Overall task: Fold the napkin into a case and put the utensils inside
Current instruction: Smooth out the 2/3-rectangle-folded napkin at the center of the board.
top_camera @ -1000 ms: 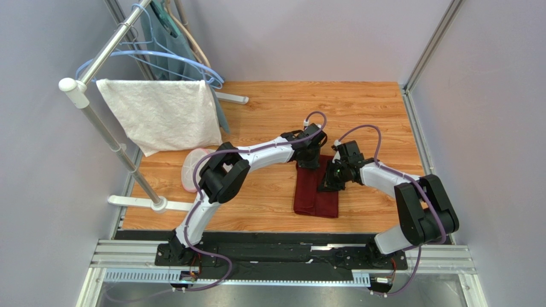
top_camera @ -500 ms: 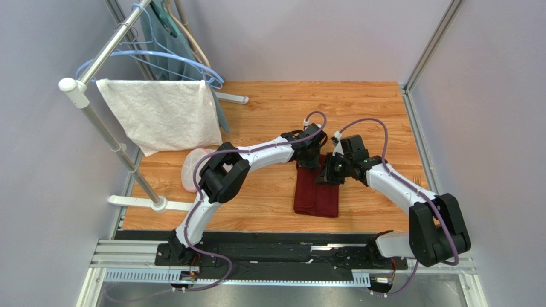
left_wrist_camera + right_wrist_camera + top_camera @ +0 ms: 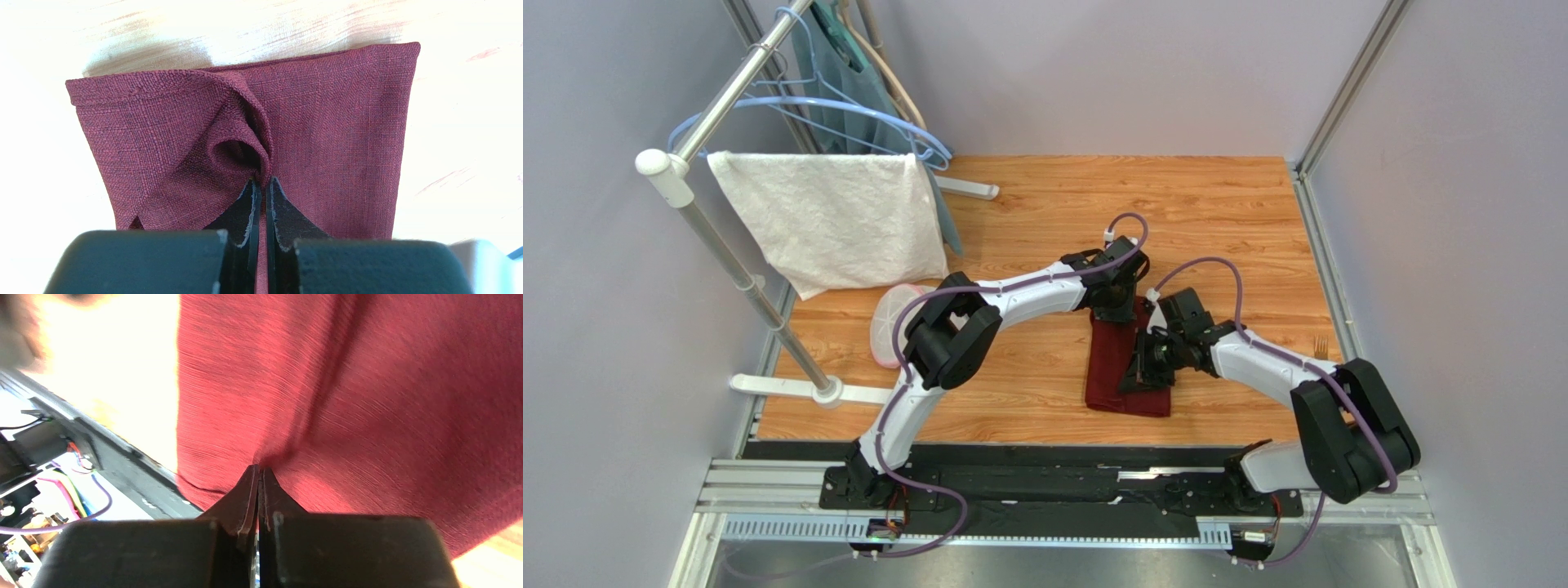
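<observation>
The flap edge [image 3: 265, 131] in the fingers rests along the middle of the lower napkin layer [image 3: 328, 144], so my left gripper releases the napkin now.
The maroon napkin [image 3: 1109, 377] lies as a narrow folded strip on the wooden table, running from far to near. My left gripper [image 3: 1120, 314] is at its far end. In the left wrist view that gripper [image 3: 263, 184] is shut on a raised fold of the napkin [image 3: 344, 122], which curls into a small loop at the tips. My right gripper [image 3: 1139, 373] sits over the near part of the strip. Its jaws [image 3: 259, 471] are shut, with the tips pressed into the napkin [image 3: 368, 386], which puckers there. A slim tan item [image 3: 1323, 348] by the table's right edge is too small to identify as the utensils.
A white textured towel [image 3: 836, 221] hangs on a metal rack at the left, with blue hangers [image 3: 854, 116] behind it. A pale round object [image 3: 889, 325] sits partly under my left arm. The rack's base bar [image 3: 787, 388] lies at the near left.
My right gripper has moved from the middle of the strip toward its near end. The left gripper has held still on its fold.
</observation>
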{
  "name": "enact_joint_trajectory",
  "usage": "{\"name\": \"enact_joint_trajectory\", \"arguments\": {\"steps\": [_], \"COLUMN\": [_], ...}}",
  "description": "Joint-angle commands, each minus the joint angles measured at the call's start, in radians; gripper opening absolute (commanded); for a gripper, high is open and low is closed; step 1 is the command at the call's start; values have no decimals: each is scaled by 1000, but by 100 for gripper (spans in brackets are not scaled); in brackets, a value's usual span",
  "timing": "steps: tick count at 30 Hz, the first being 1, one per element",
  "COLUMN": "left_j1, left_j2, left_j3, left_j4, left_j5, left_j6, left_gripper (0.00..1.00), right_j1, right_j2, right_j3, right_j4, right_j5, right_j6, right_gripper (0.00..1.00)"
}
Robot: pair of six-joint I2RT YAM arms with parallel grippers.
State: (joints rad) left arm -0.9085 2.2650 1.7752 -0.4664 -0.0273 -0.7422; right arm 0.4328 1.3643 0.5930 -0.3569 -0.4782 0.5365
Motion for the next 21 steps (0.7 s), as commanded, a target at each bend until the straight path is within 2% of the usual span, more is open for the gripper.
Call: {"name": "enact_joint_trajectory", "arguments": {"steps": [1,7,10,11,12,14,16,17,19,21], "left_j1": [-3,-3,-3,-3,-3,0,3,6,11,14], "left_j2": [11,7,-28,-60,-77,-131,-177,-194,-241,-295], "left_j3": [23,26,12,6,-11,-22,-23,-28,-34,-104], "left_j4": [31,35,40,32,32,9,-17,-43,-75,-91], "left_j5": [-10,4,6,3,3,9,21,50,63,47], "left_j6": [-6,3,32,55,70,108,133,165,191,204], "left_gripper": [0,0,26,39,47,54,58,67,67,68], "right_j1": [3,4,4,3,3,4,1,4,4,3], "right_j2": [-11,2,12,12,12,15,25,27,33,38], "right_j3": [-25,-10,-9,-9,-9,-9,-9,-9,-9,-4], "right_j4": [-7,-45,-42,-42,-42,-39,-28,-27,-17,-16], "right_j5": [56,151,158,161,162,161,156,155,151,153], "right_j6": [-1,-3,-1,0,0,-1,0,-1,2,2], "right_gripper": [0,0,0,0,0,0,0,0,0,0]}}
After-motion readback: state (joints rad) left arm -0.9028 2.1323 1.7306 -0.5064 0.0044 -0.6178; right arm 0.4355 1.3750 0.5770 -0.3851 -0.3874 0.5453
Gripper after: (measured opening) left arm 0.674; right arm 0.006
